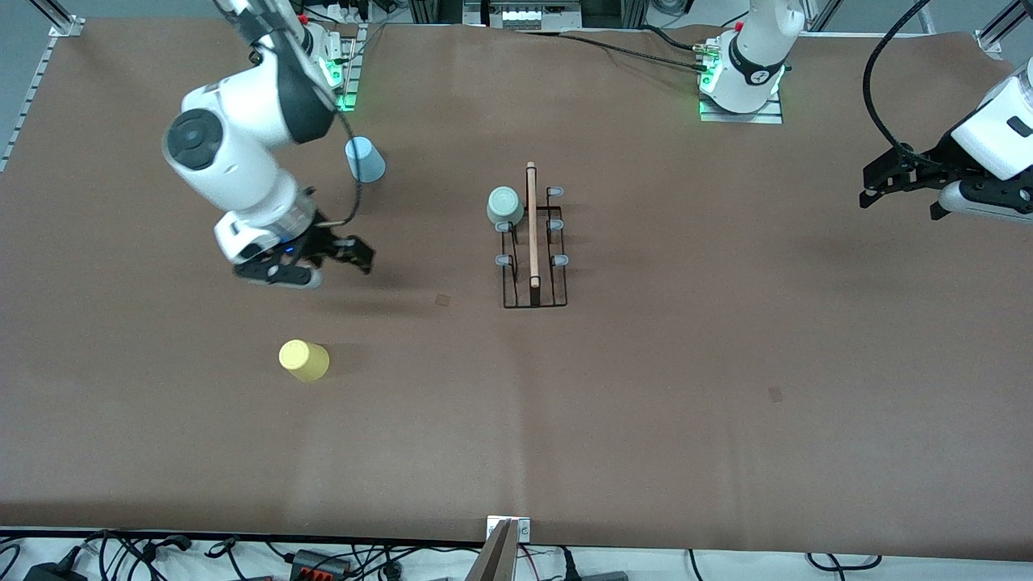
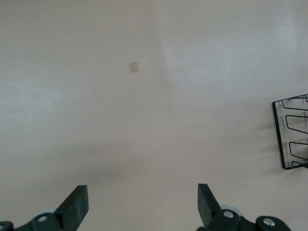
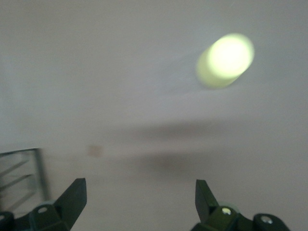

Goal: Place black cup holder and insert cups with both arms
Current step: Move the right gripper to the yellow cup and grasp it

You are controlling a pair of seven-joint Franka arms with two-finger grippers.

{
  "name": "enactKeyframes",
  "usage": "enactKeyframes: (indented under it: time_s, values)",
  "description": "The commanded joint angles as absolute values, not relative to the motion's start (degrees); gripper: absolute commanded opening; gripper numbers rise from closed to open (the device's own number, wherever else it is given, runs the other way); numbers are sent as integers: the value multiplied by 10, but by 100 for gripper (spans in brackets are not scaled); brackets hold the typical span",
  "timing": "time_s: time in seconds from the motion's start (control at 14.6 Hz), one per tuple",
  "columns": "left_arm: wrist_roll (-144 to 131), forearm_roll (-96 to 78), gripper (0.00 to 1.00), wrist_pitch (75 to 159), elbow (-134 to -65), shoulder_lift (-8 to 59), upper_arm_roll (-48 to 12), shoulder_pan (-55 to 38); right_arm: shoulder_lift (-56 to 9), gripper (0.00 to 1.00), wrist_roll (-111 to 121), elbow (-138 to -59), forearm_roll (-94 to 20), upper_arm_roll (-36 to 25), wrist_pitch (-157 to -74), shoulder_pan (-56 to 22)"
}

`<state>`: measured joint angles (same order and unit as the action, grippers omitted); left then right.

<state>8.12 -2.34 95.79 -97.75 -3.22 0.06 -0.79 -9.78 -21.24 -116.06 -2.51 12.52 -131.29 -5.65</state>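
Observation:
The yellow cup needs to be seated on the black cup holder (image 1: 534, 266), so next I should grab it with my right gripper by its closed base end (image 1: 296, 354).
The black cup holder (image 1: 534, 266) stands mid-table with its wooden rod handle on top. A pale green cup (image 1: 505, 206) sits upside down on one of its pegs, at the end farther from the front camera. The light blue cup (image 1: 365, 159) stands upside down toward the right arm's end. The yellow cup (image 1: 304, 360) lies nearer the front camera and shows blurred in the right wrist view (image 3: 225, 60). My right gripper (image 1: 339, 266) (image 3: 139, 202) is open and empty over bare table between those two cups. My left gripper (image 1: 900, 202) (image 2: 143, 204) is open and empty, waiting over the left arm's end; the holder's edge (image 2: 291, 134) shows in its view.
The table is covered with a brown mat (image 1: 646, 403). Small darker patches mark it near the holder (image 1: 443, 299) and toward the left arm's end (image 1: 775, 394). Cables run along the table edge nearest the front camera. The holder's corner (image 3: 21, 175) shows in the right wrist view.

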Motion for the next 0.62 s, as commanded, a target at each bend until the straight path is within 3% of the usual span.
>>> enactKeyframes:
  time_s: [0.0, 0.21, 0.55]
  values:
    - [75, -16, 100, 946, -964, -27, -2, -6, -122, 100, -128, -1158, 26, 96, -1331, -46]
    - [75, -16, 100, 946, -964, -27, -3, -6, -183, 100, -62, -1116, 55, 84, -1384, -19]
    - [75, -16, 100, 945, -965, -27, -3, -6, -271, 100, -30, -1013, 70, 76, -1388, -18]
